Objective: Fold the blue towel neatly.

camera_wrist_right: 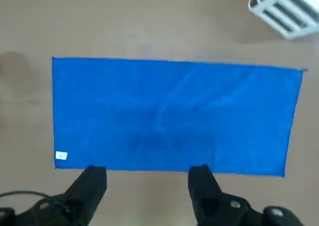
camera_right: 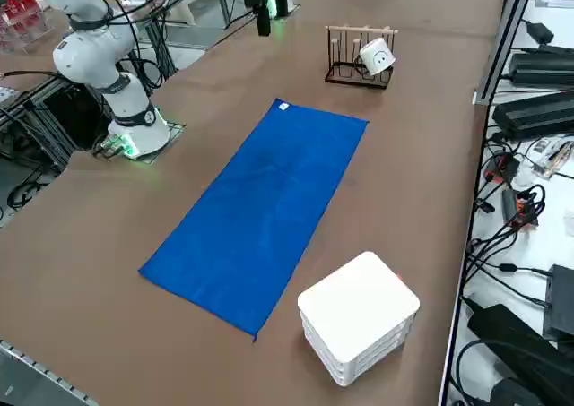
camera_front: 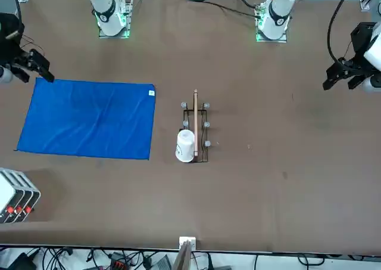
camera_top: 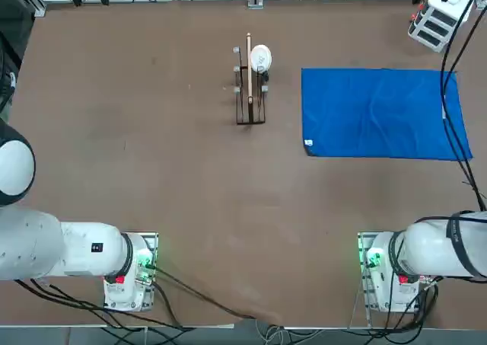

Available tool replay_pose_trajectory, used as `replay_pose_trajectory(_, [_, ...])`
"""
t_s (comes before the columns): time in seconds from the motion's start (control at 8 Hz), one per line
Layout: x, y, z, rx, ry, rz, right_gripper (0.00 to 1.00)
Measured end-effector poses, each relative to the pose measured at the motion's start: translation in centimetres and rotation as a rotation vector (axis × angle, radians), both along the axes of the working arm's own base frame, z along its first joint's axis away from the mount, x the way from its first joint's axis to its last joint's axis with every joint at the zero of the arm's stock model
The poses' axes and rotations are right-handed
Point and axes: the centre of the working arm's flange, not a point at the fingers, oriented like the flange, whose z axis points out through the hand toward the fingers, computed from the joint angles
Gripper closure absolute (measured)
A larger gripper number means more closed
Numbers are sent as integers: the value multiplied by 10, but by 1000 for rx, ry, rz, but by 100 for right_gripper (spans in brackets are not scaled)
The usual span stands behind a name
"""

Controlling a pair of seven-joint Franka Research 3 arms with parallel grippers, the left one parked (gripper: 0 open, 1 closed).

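Next, the right gripper picks up the towel (camera_front: pixel 89 118) by the corner of its untagged end (camera_front: pixel 38 80) to fold it, since the towel lies spread flat.
The blue towel (camera_top: pixel 380 113) (camera_front: pixel 89 118) (camera_right: pixel 260 209) lies spread flat as one long rectangle on the brown table, on the right arm's side. Its small white tag (camera_top: pixel 308 142) (camera_wrist_right: pixel 61 155) sits at the corner nearest the table's middle and the robot. My right gripper (camera_wrist_right: pixel 147 183) hangs high above the towel's near long edge, open, with nothing between its fingers (camera_wrist_right: pixel 92 186). In the front view the right gripper (camera_front: pixel 36 67) shows as a black shape by the towel's corner. The towel (camera_wrist_right: pixel 174 116) has a few faint wrinkles.
A wooden rack (camera_top: pixel 249 94) (camera_front: pixel 195 127) holding a white cup (camera_top: pixel 260 57) (camera_front: pixel 186 146) stands left of the towel near the table's middle. A white box (camera_top: pixel 440 17) (camera_right: pixel 359 316) (camera_wrist_right: pixel 286 9) sits at the far right corner, just beyond the towel. Cables hang over the towel's right end.
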Motion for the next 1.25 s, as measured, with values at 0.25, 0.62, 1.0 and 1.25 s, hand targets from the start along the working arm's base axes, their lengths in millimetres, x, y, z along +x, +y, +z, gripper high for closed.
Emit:
replay_pose_trajectory(0.25, [0,-34,-41,-2,67,-77,0])
replay_pose_trajectory(0.62, [-21,-140,-109,9,111,-265,0])
replay_pose_trajectory(1.0, [-53,-219,-159,18,105,-411,1])
replay_pose_trajectory(1.25, [-85,-266,-206,25,115,-503,2])
